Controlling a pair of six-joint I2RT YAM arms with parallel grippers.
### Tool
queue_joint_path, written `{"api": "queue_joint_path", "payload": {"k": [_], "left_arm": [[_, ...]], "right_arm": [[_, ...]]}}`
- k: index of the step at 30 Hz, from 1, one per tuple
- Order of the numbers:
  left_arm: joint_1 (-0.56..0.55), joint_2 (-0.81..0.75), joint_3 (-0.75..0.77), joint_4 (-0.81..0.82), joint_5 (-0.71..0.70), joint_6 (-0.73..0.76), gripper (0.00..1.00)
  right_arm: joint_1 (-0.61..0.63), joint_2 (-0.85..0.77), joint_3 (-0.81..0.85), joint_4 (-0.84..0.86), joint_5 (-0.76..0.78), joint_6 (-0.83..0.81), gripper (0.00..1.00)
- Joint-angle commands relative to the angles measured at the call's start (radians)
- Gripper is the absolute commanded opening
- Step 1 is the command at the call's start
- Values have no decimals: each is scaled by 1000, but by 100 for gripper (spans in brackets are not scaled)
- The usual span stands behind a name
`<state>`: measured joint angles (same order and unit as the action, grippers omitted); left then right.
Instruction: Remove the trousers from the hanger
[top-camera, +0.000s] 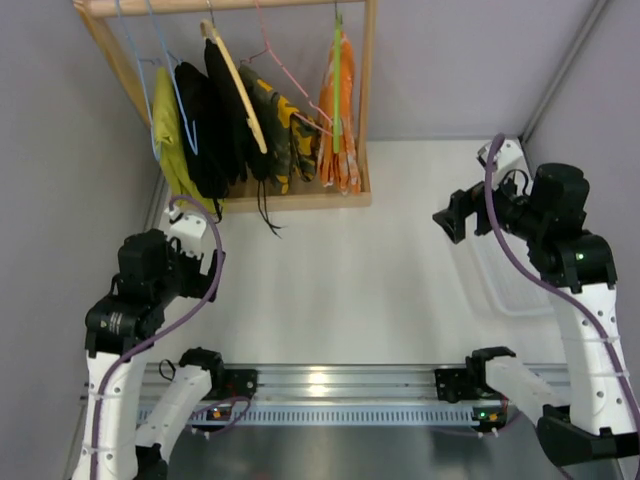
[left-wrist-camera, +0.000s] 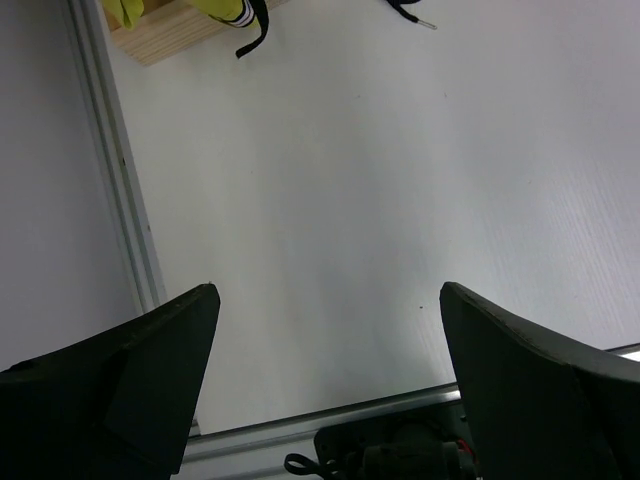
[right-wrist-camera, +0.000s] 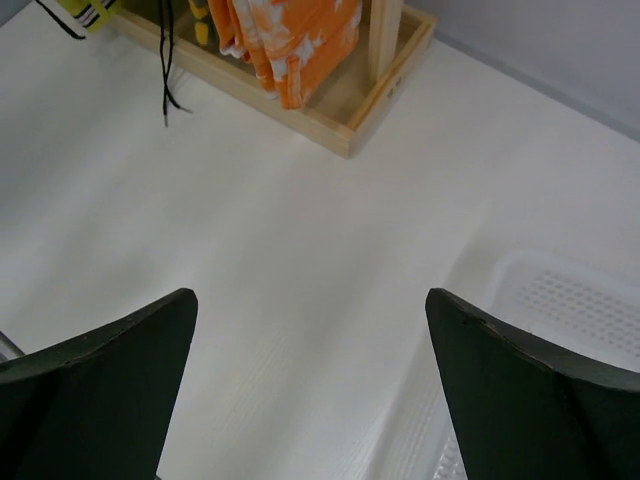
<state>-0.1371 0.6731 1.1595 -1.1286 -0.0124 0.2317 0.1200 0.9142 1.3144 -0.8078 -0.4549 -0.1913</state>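
My right gripper unhooks the lime-green hanger (top-camera: 337, 70) for my left gripper next: it grabs its near arm (top-camera: 337, 128), so the hook end and trousers stay free.
The bright orange trousers (top-camera: 340, 130) hang at the right end of the wooden rack (top-camera: 366, 90), draped over a thin lime-green hanger (top-camera: 337, 70). Their lower ends (right-wrist-camera: 290, 35) reach into the rack's base tray in the right wrist view. My right gripper (top-camera: 455, 215) (right-wrist-camera: 310, 300) hovers open over the table, to the right of the rack and apart from the trousers. My left gripper (top-camera: 188, 222) (left-wrist-camera: 330, 295) is open too, low near the rack's left corner, with nothing between its fingers.
Also on the rail hang a yellow-green garment (top-camera: 170, 140), black clothes (top-camera: 205, 120), a camouflage garment (top-camera: 285, 130), a wooden hanger (top-camera: 240, 90) and a pink wire hanger (top-camera: 285, 65). Black cords (top-camera: 268, 215) dangle past the base. A white basket (top-camera: 510, 280) (right-wrist-camera: 580, 300) stands at the right.
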Motion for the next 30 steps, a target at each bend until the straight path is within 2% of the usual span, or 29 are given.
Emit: {"api": "queue_joint_path", "payload": {"k": [1,6,11,14,19,28,30], "left_arm": [[43,22,77,-5,58,-63,98],[126,54,170,-13,169,-110,99],[203,79,222,-5,183,-170,99],[211,83,244,-5,200,-183,99],[218,92,278,6,207,-229,97],[306,137,336,19,399,-321,96],[312,141,339,20,402,-322,96]], "right_arm": [[3,86,176,-22,-34,12,100],[21,263,434,-25,-60,65,99],[73,480,692,-7,-134,200,99],[99,544,720,108,-185,404,99],[167,627,752,281,-194,601,99],[234,831,852,573,-192,967,99],[239,868,852,620,-191,1047,94]]}}
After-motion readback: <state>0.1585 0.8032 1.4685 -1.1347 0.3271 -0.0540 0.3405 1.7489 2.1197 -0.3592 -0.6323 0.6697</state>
